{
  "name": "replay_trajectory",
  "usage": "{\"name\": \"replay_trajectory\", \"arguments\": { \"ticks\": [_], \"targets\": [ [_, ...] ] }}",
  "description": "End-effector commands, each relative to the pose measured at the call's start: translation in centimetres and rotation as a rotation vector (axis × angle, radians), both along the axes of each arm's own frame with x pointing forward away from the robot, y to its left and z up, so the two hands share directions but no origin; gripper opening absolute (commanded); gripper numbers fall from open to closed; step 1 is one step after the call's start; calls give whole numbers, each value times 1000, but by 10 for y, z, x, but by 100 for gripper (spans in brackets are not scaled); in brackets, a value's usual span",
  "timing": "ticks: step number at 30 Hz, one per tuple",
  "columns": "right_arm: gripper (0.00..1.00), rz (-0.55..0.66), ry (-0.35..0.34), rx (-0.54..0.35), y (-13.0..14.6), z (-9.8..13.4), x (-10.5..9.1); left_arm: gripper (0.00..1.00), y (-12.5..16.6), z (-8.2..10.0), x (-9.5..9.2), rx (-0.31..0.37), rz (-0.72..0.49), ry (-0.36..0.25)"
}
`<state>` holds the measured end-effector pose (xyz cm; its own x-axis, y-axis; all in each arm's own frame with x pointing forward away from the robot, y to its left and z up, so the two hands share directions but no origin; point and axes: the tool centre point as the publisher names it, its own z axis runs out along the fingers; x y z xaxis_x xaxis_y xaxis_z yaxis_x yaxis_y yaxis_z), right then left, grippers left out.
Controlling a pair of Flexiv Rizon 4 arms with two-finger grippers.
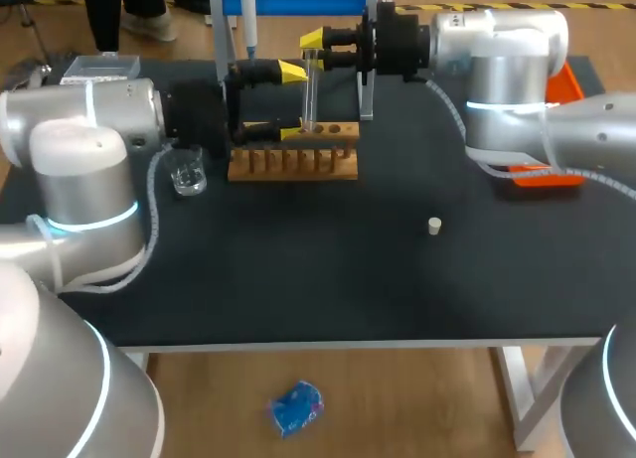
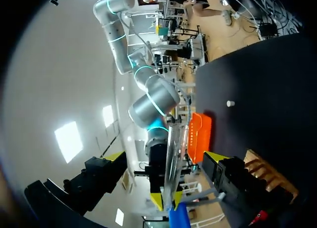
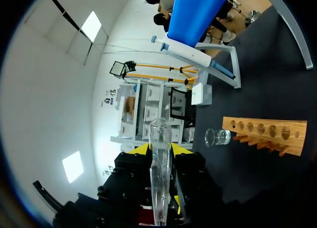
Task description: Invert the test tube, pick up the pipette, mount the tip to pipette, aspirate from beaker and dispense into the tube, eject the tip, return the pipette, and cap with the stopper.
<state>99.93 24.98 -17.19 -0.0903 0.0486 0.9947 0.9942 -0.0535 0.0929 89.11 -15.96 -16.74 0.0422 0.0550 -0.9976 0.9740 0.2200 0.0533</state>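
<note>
My right gripper's fingers already cover the far end of the test tube, so I should next grab its bare near end [image 1: 310,112] [image 2: 178,136] with my left gripper to turn the test tube upside down.
A clear test tube [image 1: 309,90] is held level, front to back, well above the wooden rack [image 1: 293,163]. My right gripper [image 1: 312,43] is shut on the tube's far part; in the right wrist view the tube [image 3: 160,159] runs between its yellow tips [image 3: 159,149]. My left gripper [image 1: 291,102] is open wide just left of the tube, one finger high, one low. From the left wrist the tube [image 2: 173,154] lies between those spread fingers [image 2: 166,156], untouched. The pipette [image 1: 248,21] hangs in its stand at the back. A glass beaker [image 1: 187,175] sits left of the rack. The white stopper [image 1: 434,226] lies at mid right.
An orange tray [image 1: 545,173] sits at the table's right edge under my right arm. The pipette stand's grey frame [image 1: 367,100] rises behind the rack. The black table top [image 1: 328,269] stretches bare in front of the rack.
</note>
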Motion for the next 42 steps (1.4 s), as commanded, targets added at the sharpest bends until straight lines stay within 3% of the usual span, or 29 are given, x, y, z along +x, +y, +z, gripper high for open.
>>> {"name": "replay_trajectory", "arguments": {
  "ticks": [1,11,18,22,31,41,42],
  "targets": [
    [0,1,0,-2,-1,0,0,100,-7,-4,1,-12,12,-6],
    [0,1,0,-2,-1,0,0,100,-7,-4,1,-12,12,-6],
    [0,1,0,-2,-1,0,0,100,-17,-1,0,-20,-54,-99],
    [0,1,0,-2,-1,0,0,100,-24,0,-2,-11,-80,-123],
    [0,1,0,-2,-1,0,0,100,-28,-2,2,2,-116,-73],
    [0,1,0,-2,-1,0,0,100,-27,-1,5,6,-128,-71],
    [0,1,0,-2,-1,0,0,94,-27,-1,5,6,-128,-70]
  ]
}}
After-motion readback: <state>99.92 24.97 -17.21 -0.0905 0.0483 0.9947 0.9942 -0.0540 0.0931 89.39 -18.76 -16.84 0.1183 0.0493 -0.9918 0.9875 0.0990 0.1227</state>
